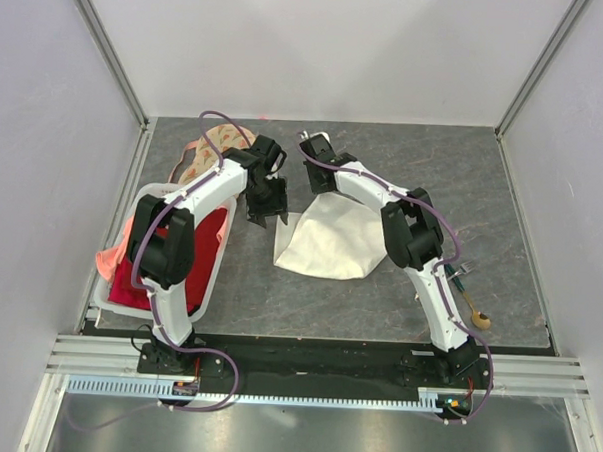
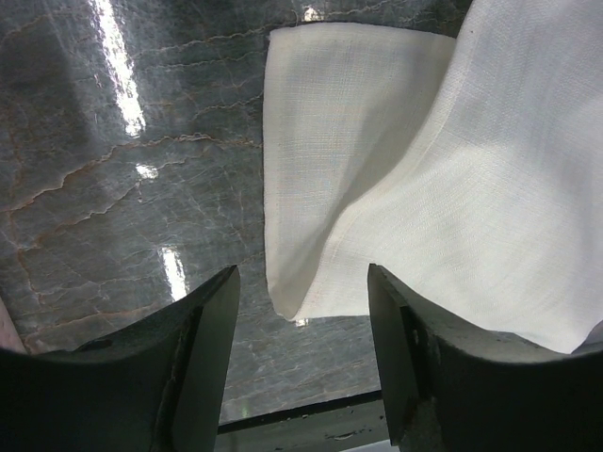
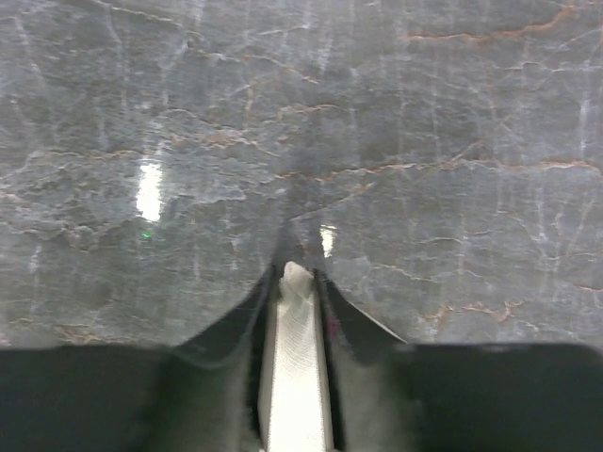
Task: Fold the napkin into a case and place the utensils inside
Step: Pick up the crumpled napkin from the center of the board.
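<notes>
The left gripper needs to spread the napkin flat for folding, so next it needs to grab the napkin's free corner (image 1: 281, 219) (image 2: 280, 42) at the folded-over edge, away from the right gripper's corner.
The cream-white napkin (image 1: 331, 245) lies mid-table with its far corner lifted. My right gripper (image 1: 320, 152) is shut on that corner; in the right wrist view a strip of the cloth (image 3: 297, 363) is pinched between the jaws of the gripper (image 3: 297, 282) above the table. My left gripper (image 1: 267, 213) is open and empty, just left of the napkin's left edge. In the left wrist view the gripper (image 2: 301, 348) hangs over the folded-over edge of the napkin (image 2: 424, 169). A gold spoon (image 1: 480, 319) lies at the right by the right arm. The fork is not clearly visible.
A white tray (image 1: 148, 194) at the left holds a red cloth (image 1: 209, 244). A peach floral cloth (image 1: 207, 154) lies behind it, and a pink cloth (image 1: 110, 263) hangs over its left rim. The dark marbled table (image 1: 483, 194) has walls on three sides.
</notes>
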### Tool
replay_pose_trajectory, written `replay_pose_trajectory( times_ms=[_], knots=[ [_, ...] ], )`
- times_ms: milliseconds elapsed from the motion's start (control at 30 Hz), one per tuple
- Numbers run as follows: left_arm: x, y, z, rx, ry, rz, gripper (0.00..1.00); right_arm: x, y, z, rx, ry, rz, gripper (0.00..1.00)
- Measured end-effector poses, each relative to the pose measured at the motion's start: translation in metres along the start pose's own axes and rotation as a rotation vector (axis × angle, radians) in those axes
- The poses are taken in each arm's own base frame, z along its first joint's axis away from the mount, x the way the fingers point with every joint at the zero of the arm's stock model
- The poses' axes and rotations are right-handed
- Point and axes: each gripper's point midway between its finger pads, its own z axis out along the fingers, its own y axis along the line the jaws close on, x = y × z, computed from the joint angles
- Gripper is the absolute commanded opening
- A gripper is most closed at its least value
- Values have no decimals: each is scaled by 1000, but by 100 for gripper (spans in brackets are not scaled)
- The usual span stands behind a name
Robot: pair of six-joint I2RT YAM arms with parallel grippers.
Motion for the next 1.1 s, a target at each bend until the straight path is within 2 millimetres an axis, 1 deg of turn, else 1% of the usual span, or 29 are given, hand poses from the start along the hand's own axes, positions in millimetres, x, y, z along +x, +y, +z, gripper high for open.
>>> replay_pose_trajectory(
  times_ms=[33, 133, 300, 367, 433, 500, 600, 733, 800, 900, 1000, 1100],
  knots=[
    [0, 0, 0, 0, 0, 0, 65, 0, 2, 0, -4, -2, -1, 12],
    [0, 0, 0, 1, 1, 0, 65, 1, 3, -1, -7, -9, -4, 0],
    [0, -2, 3, 5, 11, -2, 66, 4, -1, -6, -5, 5, 1, 0],
    [-3, -3, 8, 3, 17, -2, 66, 7, -3, -12, -3, 23, 6, 0],
    [-7, -4, 16, 0, 24, -3, 67, 9, -6, -22, -5, 36, 17, 0],
    [-10, -5, 24, -5, 33, -4, 67, 7, -9, -38, -19, 40, 36, 0],
    [-14, -5, 36, -18, 44, -5, 67, -2, -12, -74, -54, 14, 72, 0],
    [-14, 2, 50, -53, 61, -7, 66, -16, -14, -115, -106, -36, 117, 0],
    [-14, 5, 56, -69, 63, -7, 66, -18, -14, -128, -128, -50, 133, 0],
    [-15, 10, 62, -95, 59, -8, 64, -14, -15, -138, -141, -49, 140, 0],
    [-20, 10, 66, -103, 42, -5, 64, 0, -16, -141, -147, -24, 139, 0],
    [-24, 10, 68, -121, 20, 4, 60, 12, -19, -144, -145, -1, 142, 0]
  ],
)
